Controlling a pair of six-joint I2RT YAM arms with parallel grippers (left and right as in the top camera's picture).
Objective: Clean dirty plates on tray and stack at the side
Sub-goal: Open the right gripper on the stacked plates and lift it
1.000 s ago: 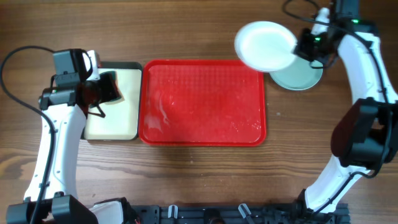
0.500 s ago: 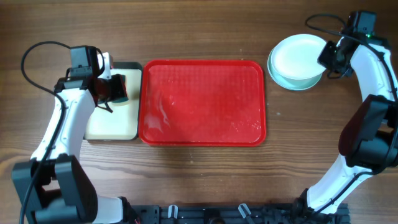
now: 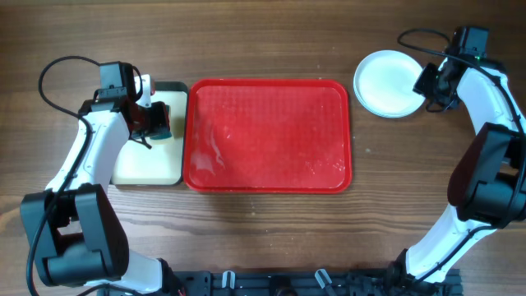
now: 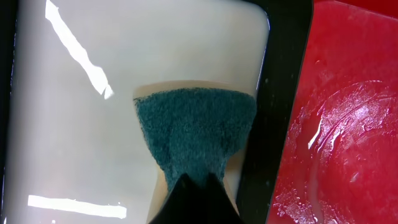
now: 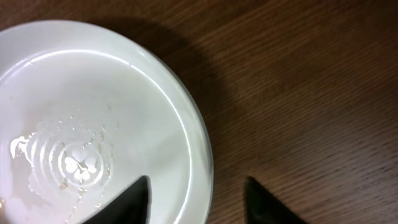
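The sponge's broad end (image 3: 163, 134) (image 4: 196, 118) is below my fingers, within the black rim over the cream inside. It is therefore time for my left gripper to release the sponge.
The red tray (image 3: 271, 136) lies mid-table with nothing on it, its surface wet (image 4: 348, 93). The plates are stacked on the wood to its upper right, with a white plate (image 3: 386, 78) (image 5: 93, 112) on top hiding what is beneath. My right gripper (image 3: 427, 82) (image 5: 198, 180) is open, one finger over the plate's inside and the other over the wood, the rim between them untouched. My left gripper (image 3: 156, 122) (image 4: 198, 177) is shut on a teal sponge (image 4: 196, 130) over the cream tray.
A small black-rimmed tray with a cream inside (image 3: 148, 160) (image 4: 74, 124) sits against the red tray's left edge. Bare wooden table lies around both trays. Cables loop off both arms.
The right arm carried the white plate right and down onto the stack, then opened its jaws. The left arm shifted slightly with the sponge over the cream tray.
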